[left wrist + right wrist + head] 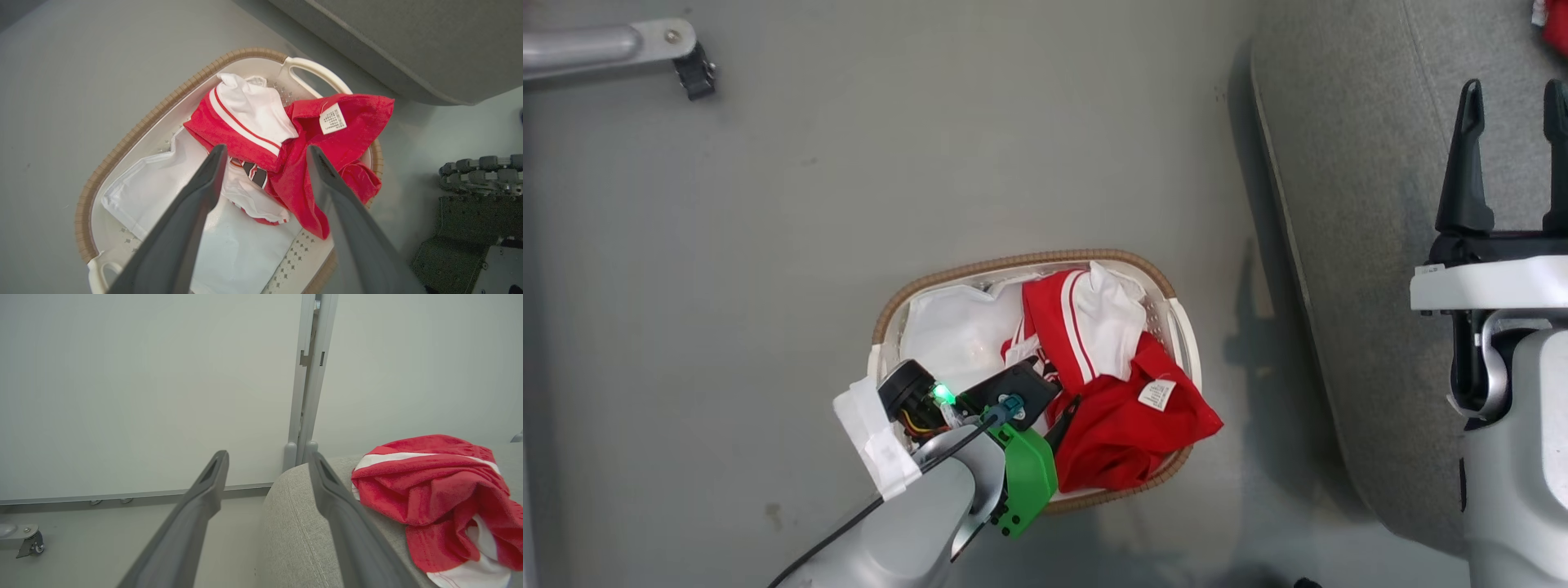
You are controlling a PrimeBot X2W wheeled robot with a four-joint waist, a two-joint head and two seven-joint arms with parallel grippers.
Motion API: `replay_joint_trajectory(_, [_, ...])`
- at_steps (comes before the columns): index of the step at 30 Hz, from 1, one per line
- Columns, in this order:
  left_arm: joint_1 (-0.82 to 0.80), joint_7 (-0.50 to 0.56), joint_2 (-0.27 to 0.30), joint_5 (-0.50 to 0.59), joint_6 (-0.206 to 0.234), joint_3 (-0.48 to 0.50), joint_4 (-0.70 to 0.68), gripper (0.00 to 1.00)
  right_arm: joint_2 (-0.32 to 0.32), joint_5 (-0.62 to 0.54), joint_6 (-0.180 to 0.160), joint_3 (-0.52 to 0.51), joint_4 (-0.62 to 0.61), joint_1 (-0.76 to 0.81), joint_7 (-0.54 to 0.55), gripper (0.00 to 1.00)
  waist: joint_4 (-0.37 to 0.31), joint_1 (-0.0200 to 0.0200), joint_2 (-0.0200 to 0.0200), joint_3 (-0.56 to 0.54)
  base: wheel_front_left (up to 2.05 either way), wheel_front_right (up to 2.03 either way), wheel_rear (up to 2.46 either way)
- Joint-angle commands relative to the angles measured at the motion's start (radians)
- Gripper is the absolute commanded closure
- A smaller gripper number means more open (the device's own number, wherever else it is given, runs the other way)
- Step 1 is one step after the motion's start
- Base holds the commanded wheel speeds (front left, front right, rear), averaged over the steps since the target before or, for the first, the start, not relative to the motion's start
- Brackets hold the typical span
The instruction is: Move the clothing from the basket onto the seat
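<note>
My left gripper is to pick up the bright red garment next by its hemmed edge [1210,423], to bring it from the basket onto the seat [1356,245].
The basket [1029,263] stands on the floor with a heap of red and white clothing [1123,408] in its right half; one red fold with a white label hangs over the rim. In the left wrist view my left gripper [266,150] hovers open just above that clothing [327,155], its fingers straddling the heap and holding nothing. My right gripper [1515,86] is open and empty above the grey seat [1356,245]. Another red and white garment [433,490] lies on the seat [294,522] to the right of my right gripper [269,456].
A glossy white liner sheet [245,245] covers the basket's bottom. A metal leg with a caster [613,45] reaches in at the far left of the floor. The seat's edge [408,41] runs close to the basket. My dark base [470,212] sits nearby.
</note>
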Motion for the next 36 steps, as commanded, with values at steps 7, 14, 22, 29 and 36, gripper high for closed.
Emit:
replay_joint_trajectory(7, [-0.098,0.022,0.007,-0.057,-0.002,-0.133,0.113,0.0,-0.002,0.056,-0.001,0.038,-0.057,-0.067,-0.002,0.0,-0.14,-0.0001,0.012,0.249,0.0,0.0,0.0])
replay_joint_trajectory(14, [-0.136,0.017,0.007,-0.087,-0.002,-0.223,0.188,0.0,-0.002,0.134,-0.001,0.059,-0.098,-0.1,-0.002,0.0,-0.193,-0.0001,0.012,0.318,0.0,0.0,0.0])
replay_joint_trajectory(22, [-0.176,0.001,0.007,-0.085,0.002,-0.248,0.276,0.0,-0.002,0.182,-0.001,0.088,-0.125,-0.134,-0.002,0.0,-0.233,-0.0001,0.012,0.383,0.0,0.0,0.0])
replay_joint_trajectory(29, [-0.212,-0.015,0.007,-0.095,0.037,-0.244,0.33,0.0,-0.002,0.206,-0.001,0.096,-0.138,-0.156,-0.002,0.0,-0.256,-0.0001,0.012,0.424,0.0,0.0,0.0])
replay_joint_trajectory(36, [-0.231,-0.043,0.006,-0.108,0.059,-0.25,0.357,1.0,-0.002,0.207,-0.001,0.093,-0.124,-0.144,-0.002,0.0,-0.247,-0.0001,0.012,0.412,0.0,0.0,0.0])
